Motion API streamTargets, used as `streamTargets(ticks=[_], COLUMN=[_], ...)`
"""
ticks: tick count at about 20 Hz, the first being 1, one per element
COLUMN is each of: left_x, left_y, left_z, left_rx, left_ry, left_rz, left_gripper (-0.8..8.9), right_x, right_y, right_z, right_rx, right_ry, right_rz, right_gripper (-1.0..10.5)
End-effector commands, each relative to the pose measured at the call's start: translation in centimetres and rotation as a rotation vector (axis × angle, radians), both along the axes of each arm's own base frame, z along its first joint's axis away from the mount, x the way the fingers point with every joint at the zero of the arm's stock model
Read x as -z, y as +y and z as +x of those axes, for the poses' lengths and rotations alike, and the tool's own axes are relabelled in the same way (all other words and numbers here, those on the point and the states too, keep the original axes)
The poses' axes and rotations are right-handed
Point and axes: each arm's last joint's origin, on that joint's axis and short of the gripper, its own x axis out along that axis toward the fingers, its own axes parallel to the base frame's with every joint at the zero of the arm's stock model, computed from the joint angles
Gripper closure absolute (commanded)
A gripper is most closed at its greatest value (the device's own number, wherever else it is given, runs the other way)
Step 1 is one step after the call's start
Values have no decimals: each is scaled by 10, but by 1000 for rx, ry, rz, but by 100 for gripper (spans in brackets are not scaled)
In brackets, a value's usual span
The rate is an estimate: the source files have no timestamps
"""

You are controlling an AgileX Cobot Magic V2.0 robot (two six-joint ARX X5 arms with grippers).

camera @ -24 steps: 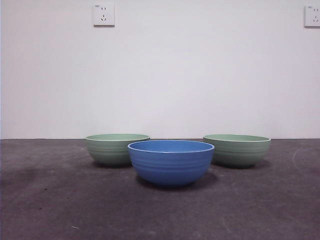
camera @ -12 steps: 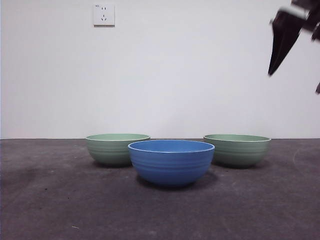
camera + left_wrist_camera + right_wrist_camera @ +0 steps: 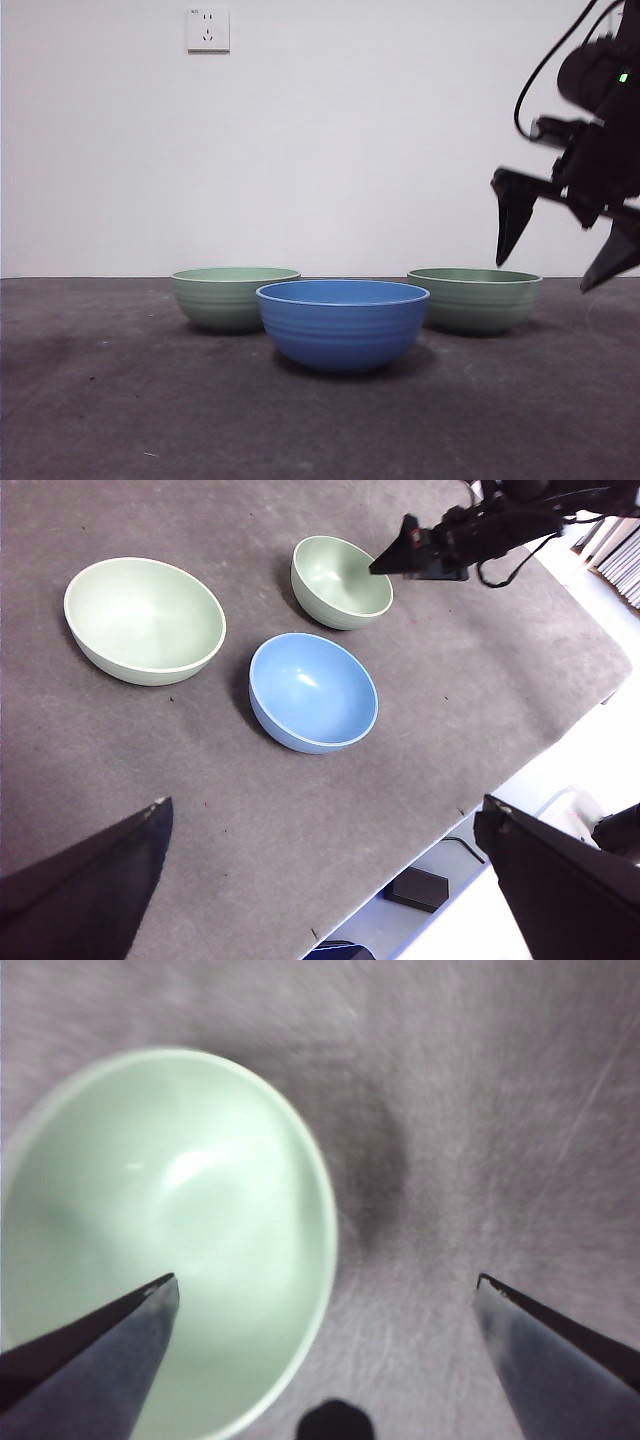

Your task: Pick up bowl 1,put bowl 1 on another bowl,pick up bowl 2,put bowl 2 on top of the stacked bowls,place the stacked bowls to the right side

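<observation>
The robot's right gripper needs to grab the green bowl by its rim (image 3: 530, 281) (image 3: 326, 1230) next, so that it can stack the bowl with the other bowls.
Three ribbed bowls stand apart on the dark table, none on another. The blue bowl (image 3: 342, 325) (image 3: 313, 692) is nearest in the front view. One pale green bowl (image 3: 235, 298) (image 3: 144, 618) sits behind it on the left. A second pale green bowl (image 3: 474, 299) (image 3: 341, 580) (image 3: 170, 1230) sits behind on the right. My right gripper (image 3: 543, 276) (image 3: 326, 1280) (image 3: 430, 548) hangs open just above that right bowl, one jaw over its inside and the other outside its rim. My left gripper (image 3: 325, 805) waits open, high over the table.
A white wall with a socket (image 3: 207, 30) closes the back. The table's edge (image 3: 470, 805) runs near the blue bowl in the left wrist view, with a black box (image 3: 420, 888) on the floor beyond it.
The right arm has come in from the top right of the front view and dropped toward the right green bowl. The three bowls have not moved.
</observation>
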Motion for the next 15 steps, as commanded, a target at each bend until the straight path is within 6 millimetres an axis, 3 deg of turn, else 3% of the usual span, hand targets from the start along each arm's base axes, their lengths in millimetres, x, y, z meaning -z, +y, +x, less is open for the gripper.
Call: streamTargets(ticks=[1, 7, 15], left_x=[-1, 0, 0], left_y=[0, 0, 0], left_z=[-1, -1, -1], left_rx=[8, 8, 7], left_ry=[-2, 11, 10], left_rz=[-4, -4, -4], left_gripper=[149, 149, 149], right_x=[15, 20, 16], right_y=[3, 4, 4], right_z=[4, 8, 8], right_rx=[17, 6, 7], right_ry=[38, 32, 10], right_rz=[2, 19, 21], right_gripper=[583, 961, 959])
